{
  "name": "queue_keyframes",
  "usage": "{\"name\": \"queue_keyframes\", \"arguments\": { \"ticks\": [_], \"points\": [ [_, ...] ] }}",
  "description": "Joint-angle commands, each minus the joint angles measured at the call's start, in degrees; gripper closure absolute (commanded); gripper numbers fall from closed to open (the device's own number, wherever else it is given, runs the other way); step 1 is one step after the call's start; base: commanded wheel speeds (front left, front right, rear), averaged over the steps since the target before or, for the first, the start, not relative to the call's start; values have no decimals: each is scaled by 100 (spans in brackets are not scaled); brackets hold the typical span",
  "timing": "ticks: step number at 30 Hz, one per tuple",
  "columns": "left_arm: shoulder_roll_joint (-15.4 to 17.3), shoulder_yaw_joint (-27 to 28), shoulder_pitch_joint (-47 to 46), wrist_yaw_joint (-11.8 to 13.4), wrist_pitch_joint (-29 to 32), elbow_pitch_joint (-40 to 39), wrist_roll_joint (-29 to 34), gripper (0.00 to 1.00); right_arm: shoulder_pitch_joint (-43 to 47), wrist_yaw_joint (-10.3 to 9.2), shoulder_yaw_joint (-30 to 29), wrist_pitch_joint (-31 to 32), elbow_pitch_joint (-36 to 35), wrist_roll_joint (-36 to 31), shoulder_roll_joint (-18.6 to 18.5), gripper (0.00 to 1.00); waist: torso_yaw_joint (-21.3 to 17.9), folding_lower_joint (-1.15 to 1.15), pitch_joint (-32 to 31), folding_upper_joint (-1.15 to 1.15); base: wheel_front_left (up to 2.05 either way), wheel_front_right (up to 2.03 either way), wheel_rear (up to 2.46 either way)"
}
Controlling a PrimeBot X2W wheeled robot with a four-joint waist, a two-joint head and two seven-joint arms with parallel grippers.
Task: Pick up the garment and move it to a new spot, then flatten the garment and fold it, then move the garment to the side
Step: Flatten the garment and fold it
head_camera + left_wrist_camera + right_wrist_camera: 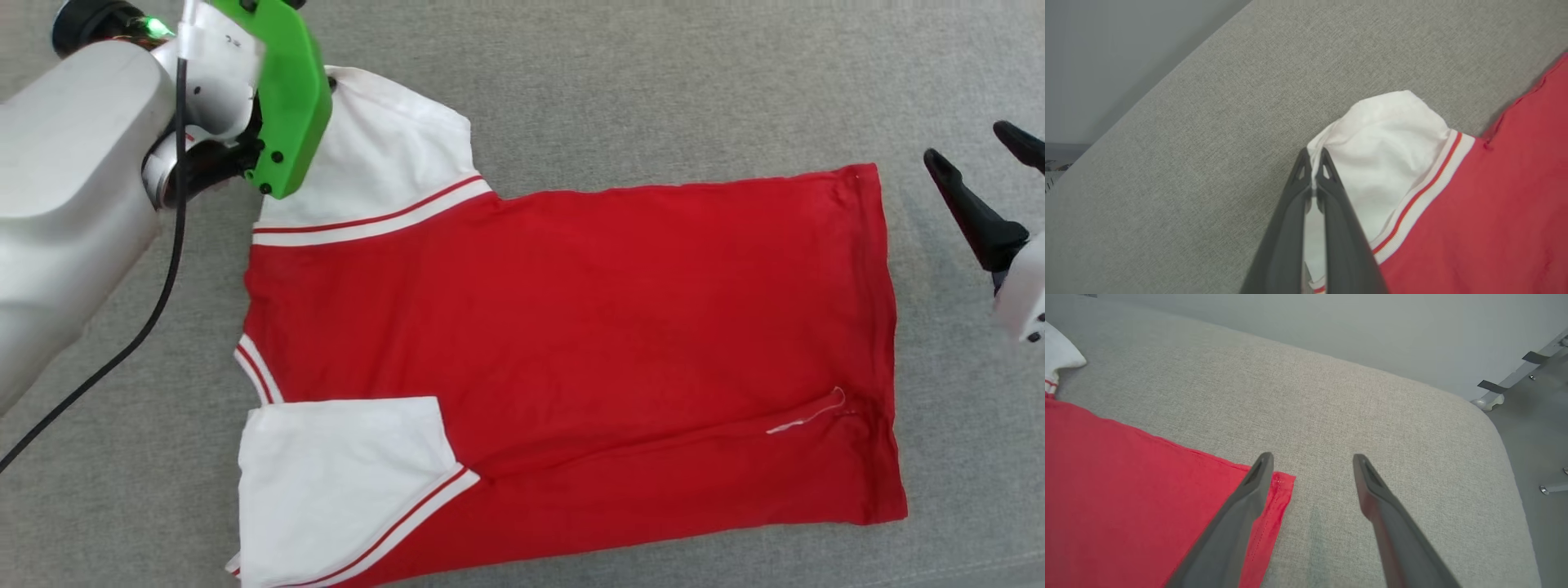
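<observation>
Next, my right gripper grabs the red T-shirt by its hem corner [862, 176] to fold the T-shirt's body [627, 314] lengthwise.
The garment [571, 327], a red T-shirt with white sleeves and striped trim, lies on the grey cushion with its near side and sleeve folded over onto the body, collar end to the left and hem to the right. My left gripper [1314, 157] is shut on the edge of the far white sleeve [384, 155], which bunches up at the pinch. In the head view the green wrist housing [290, 98] hides those fingers. My right gripper [967, 140] stands open just off the far hem corner [1284, 482]; in its wrist view the right gripper [1312, 457] holds nothing, and one finger overlaps that corner.
The grey upholstered surface [653, 98] extends beyond the shirt on all sides. Its rounded corner [1494, 420] drops to a floor with metal legs [1547, 486]. A black cable [155, 310] hangs along my left arm. A loose white thread [804, 416] lies near the hem.
</observation>
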Motion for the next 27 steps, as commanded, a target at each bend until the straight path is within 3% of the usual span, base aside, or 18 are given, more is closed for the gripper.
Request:
{"name": "queue_keyframes", "arguments": {
  "ticks": [1,6,12,17,27],
  "points": [
    [42,-24,-13,-16,-82,-116,74,100,-178,-4,146,444,30,258,-192,0,238,0,-205,0,0,0,0],
    [60,-83,-11,-16,-265,-512,149,100,-616,-4,517,1990,219,1165,-673,0,428,0,-237,0,0,0,0],
    [36,-116,-56,-16,-412,-794,379,100,-1184,-4,903,3088,618,1291,-822,0,651,0,-146,0,0,0,0],
    [-8,-122,-112,-16,-509,-876,404,100,-1524,-4,1165,3357,1131,1216,-598,0,782,0,-5,0,0,0,0],
    [-96,-129,-150,-16,-622,-822,337,100,-1656,-4,1867,3157,2183,1084,-156,0,878,0,204,0,0,0,0]
  ]
}}
